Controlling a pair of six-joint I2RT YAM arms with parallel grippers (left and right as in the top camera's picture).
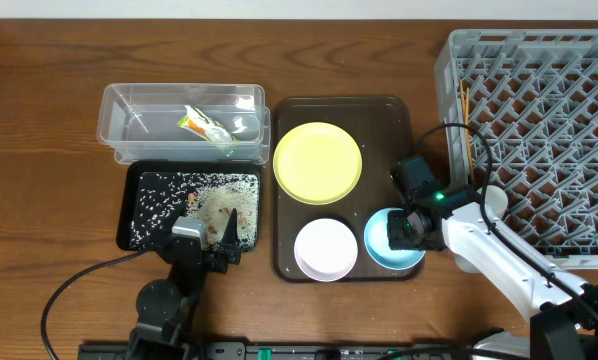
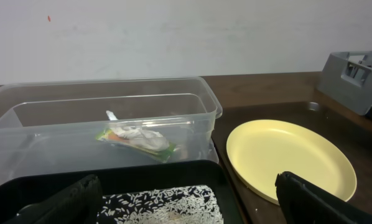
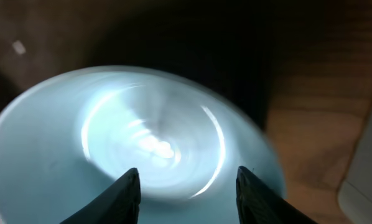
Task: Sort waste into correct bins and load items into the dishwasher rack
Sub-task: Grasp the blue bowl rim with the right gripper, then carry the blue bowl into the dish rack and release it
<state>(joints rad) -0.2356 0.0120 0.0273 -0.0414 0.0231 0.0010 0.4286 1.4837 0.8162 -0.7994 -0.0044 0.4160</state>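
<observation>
The light-blue bowl needs its far edge free to load into the rack (image 1: 549, 110), so my right gripper will grab the bowl by its rack-facing rim next.
The green-and-orange wrapper (image 1: 205, 125) (image 2: 136, 138) lies in the clear tub (image 1: 129, 105) (image 2: 61, 118). The black tray (image 1: 132, 205) (image 2: 173, 171) holds white rice crumbs (image 1: 179, 195) (image 2: 164, 200) and brownish scraps (image 1: 222, 208). My left gripper (image 1: 225, 238) (image 2: 186, 205) hangs open and empty over the tray's front. The yellow plate (image 1: 317, 162) (image 2: 285, 155), white bowl (image 1: 326, 248) and light-blue bowl (image 1: 377, 245) (image 3: 111, 124) sit on the brown serving tray (image 1: 384, 120). My right gripper (image 1: 407, 228) (image 3: 189, 196) is open just above the blue bowl. Thin wooden chopsticks (image 1: 464, 100) stand in the grey rack (image 1: 549, 110) (image 2: 354, 71).
The rack fills the right side, next to the serving tray. A black cable (image 1: 79, 285) runs across the front left of the wooden table. A white round shape (image 1: 495, 201) by the rack's front left may be the cup or part of the arm.
</observation>
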